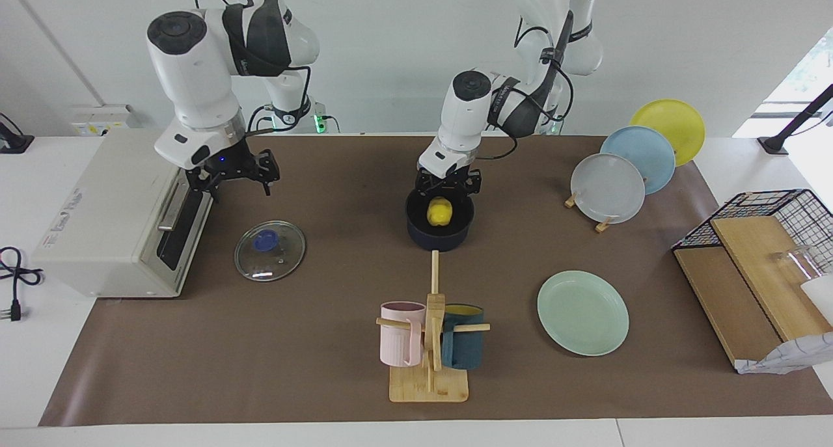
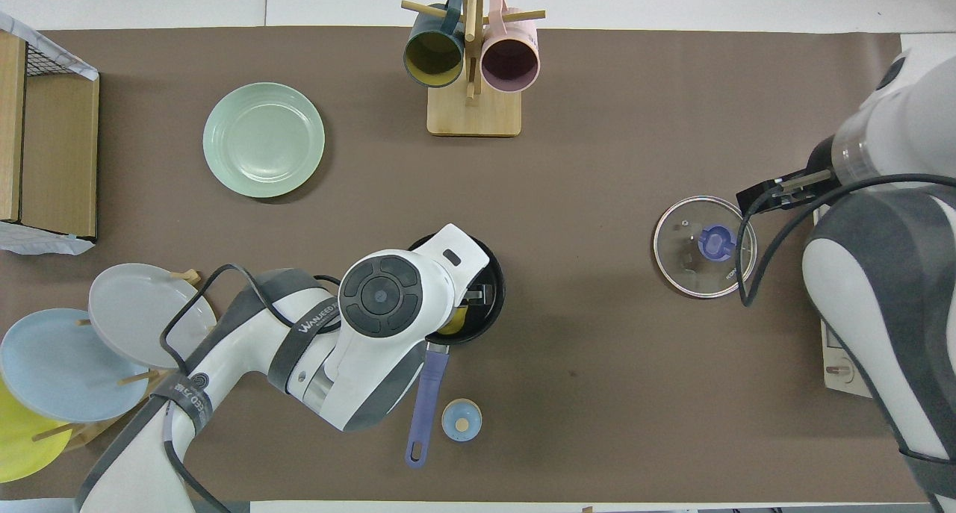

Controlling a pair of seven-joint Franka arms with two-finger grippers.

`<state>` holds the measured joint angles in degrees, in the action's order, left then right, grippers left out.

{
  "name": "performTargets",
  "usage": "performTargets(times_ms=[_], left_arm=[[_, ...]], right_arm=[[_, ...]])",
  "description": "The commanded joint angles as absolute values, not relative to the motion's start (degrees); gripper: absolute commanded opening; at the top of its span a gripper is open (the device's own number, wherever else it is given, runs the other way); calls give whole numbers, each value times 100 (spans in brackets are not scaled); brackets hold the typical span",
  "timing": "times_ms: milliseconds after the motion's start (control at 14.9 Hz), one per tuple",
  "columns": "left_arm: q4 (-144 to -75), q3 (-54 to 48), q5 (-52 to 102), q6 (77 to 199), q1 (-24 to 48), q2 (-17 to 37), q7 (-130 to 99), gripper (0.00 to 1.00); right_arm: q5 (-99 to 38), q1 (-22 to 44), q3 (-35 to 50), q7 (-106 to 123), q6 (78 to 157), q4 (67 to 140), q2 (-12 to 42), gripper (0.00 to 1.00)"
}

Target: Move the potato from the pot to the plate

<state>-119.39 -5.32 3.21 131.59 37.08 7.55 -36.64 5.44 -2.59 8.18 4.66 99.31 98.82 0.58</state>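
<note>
I need to move the lemon from the pot to the mint-green plate (image 2: 264,140), so I should pick it up by its rounded yellow body (image 2: 454,321) with my left gripper next.
The yellow lemon (image 1: 440,213) lies inside the dark navy pot (image 1: 416,229) at the middle of the table. In the overhead view only a sliver of the lemon (image 2: 456,320) shows in the pot (image 2: 496,285), under the arm, and the pot's blue handle (image 2: 426,401) points toward the robots. My left gripper (image 1: 449,188) hangs open just over the pot, its fingers still above the lemon. The mint-green plate (image 1: 582,312) (image 2: 264,140) lies empty, farther from the robots than the pot, toward the left arm's end. My right gripper (image 1: 235,181) waits open and empty over the mat between the glass lid and the oven.
A glass lid with a blue knob (image 1: 269,250) (image 2: 704,246) lies toward the right arm's end beside a white oven (image 1: 110,219). A mug rack (image 1: 429,343) stands farther out than the pot. A rack holds grey, blue and yellow plates (image 1: 608,188). A small blue disc (image 2: 461,420) lies beside the handle.
</note>
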Motion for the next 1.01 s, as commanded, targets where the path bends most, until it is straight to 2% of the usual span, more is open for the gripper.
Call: performTargets(times_ms=[0,67,201,603,804,871,938], left_arm=[[-12094,-431,404,13465,3832,834,-3735,100],[-12094,-431,404,13482,3832,870,-3718,100],[-12085,-431,404,13517,3841,993,-3683,100],[-12094,-422,404,13746,3964,1239,-3735,100],[-12085,-422,404,13711,3964,1239,-3727,100],[-12094,-422,404,13694,3964,1239,-3718,93],[-12085,-422,404,13676,3964,1239,-3709,78]], right_arm=[[335,-693,826,422,9275,9608,-9,100],[143,-781,817,413,9107,9563,-17,100],[79,-538,511,396,9097,9711,-202,100],[123,87,-78,211,9018,9633,-141,100],[132,149,-141,176,9035,9668,-176,100],[141,158,-141,141,9096,9685,-167,100],[158,150,-141,115,9131,9668,-141,100]])
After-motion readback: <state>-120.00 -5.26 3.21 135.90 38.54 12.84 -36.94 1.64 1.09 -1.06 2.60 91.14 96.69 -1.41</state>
